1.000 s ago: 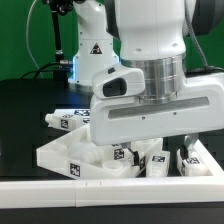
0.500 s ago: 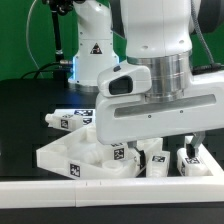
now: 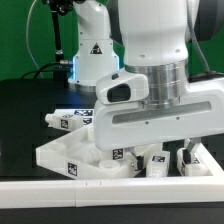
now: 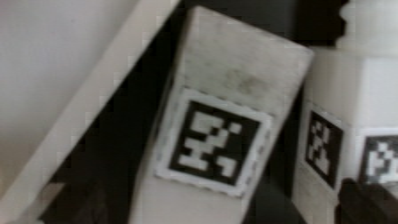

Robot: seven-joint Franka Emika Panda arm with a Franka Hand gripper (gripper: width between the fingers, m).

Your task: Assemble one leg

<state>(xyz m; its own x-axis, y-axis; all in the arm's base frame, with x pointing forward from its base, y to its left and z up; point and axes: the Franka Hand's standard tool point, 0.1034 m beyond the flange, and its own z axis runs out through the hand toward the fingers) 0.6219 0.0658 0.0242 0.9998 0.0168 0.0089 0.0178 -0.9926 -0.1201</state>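
I need to grab the white leg by its tagged section [image 4: 215, 143] next with my gripper, to assemble one leg.
In the wrist view one leg [image 4: 222, 110], a white block with a black-and-white tag, fills the picture, tilted and very close. A second tagged leg [image 4: 338, 140] stands right beside it. My gripper [image 4: 214, 216] is low over them; dark fingers [image 4: 365, 205] show only at the corners, standing wider than the leg, so the jaws look open. In the exterior view my big white hand hangs over the legs [image 3: 157, 164] at the lower right, and the gripper [image 3: 168, 150] is mostly hidden under it.
A wide white tray-like piece [image 3: 68, 152] lies at the exterior view's left of the legs. White tagged pieces [image 3: 62, 120] lie behind it on the black table. A white ledge [image 3: 40, 185] runs along the front.
My hand has shifted slightly toward the exterior view's left and sits slightly lower than half a second ago. The legs and the tray-like piece have not moved.
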